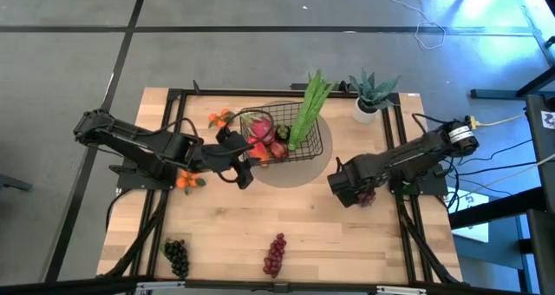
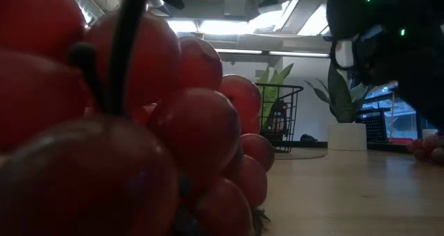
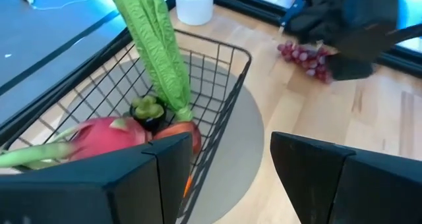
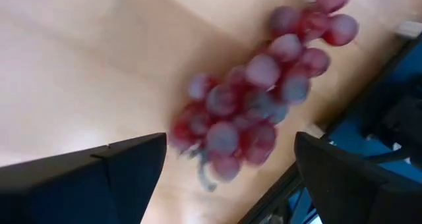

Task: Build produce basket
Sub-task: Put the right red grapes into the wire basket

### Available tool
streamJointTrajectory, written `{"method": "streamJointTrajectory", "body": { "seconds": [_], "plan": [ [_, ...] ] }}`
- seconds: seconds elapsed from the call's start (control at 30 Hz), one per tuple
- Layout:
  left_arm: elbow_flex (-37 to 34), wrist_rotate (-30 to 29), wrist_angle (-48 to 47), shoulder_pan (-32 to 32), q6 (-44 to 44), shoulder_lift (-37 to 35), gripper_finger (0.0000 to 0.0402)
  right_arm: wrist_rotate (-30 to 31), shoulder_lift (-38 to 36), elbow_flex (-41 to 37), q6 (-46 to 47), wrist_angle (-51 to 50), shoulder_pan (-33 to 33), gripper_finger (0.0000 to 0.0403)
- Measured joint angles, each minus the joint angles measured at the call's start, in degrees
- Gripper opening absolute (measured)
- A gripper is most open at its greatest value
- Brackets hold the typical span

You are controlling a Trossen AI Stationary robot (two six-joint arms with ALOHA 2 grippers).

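The red grape bunch should be grabbed next by its stem end (image 4: 217, 151) with my right gripper, so that I can add fruit to the black wire basket.
The black wire basket (image 1: 290, 137) stands on a round grey mat (image 1: 299, 169) at the far middle. It holds a pink dragon fruit (image 3: 99, 138), a long green leafy stalk (image 3: 155, 46), a red-orange mango (image 3: 184, 133) and a small dark fruit (image 3: 148, 111). My left gripper (image 1: 245, 165) is open and empty at the basket's near-left corner (image 3: 227, 159). My right gripper (image 1: 349, 189) is open above a red grape bunch (image 4: 254, 115) lying on the table at the right; its fingers stand on either side of the bunch, apart from it.
Another red grape bunch (image 1: 275, 253) and a dark grape bunch (image 1: 177, 257) lie near the front edge. Small oranges (image 1: 186, 180) lie under my left arm, and more orange fruit (image 1: 221, 117) lies left of the basket. A potted spiky plant (image 1: 368, 95) stands far right.
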Motion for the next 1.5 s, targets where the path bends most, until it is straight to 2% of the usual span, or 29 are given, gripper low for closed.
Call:
{"method": "streamJointTrajectory", "body": {
  "seconds": [0.2, 0.37, 0.47, 0.6, 0.8, 0.93, 1.03, 1.5],
  "plan": [
    [0.0, -0.02, 1.02, 0.34, 0.23, -0.01, 0.0194, -0.18, 0.0, -6.29, -0.51, 2.0, -2.29, 0.0321],
    [0.0, 0.04, 0.99, 0.73, 0.32, -0.02, 0.0194, -2.55, 0.0, -10.4, -3.16, 11.12, -3.32, 0.0318],
    [0.0, -0.07, 0.99, 0.72, 0.32, 0.0, 0.0194, -2.44, 0.02, -10.95, -3.2, 13.54, -3.62, 0.0301],
    [0.0, 0.04, 0.78, 0.71, 0.35, -0.01, 0.0194, -2.22, 0.02, -11.04, -4.89, 13.44, -3.65, 0.0253],
    [0.0, 0.06, 0.57, 0.69, 0.34, 0.0, 0.0194, -2.02, 0.02, -10.27, -11.63, 13.29, -3.62, 0.0145],
    [0.0, 0.04, 0.55, 0.69, 1.51, -0.01, 0.0194, -1.24, -0.14, -7.27, -16.02, 13.31, -3.65, 0.0084],
    [0.0, 0.04, 0.55, 0.69, 1.74, 0.0, 0.0194, -0.53, -0.54, -3.59, -17.94, 11.75, -3.65, 0.0059],
    [0.0, 0.03, -0.49, 0.69, 1.74, 0.0, 0.0194, 2.61, -0.61, 21.52, -24.42, -7.88, -3.62, 0.0056]
  ]
}}
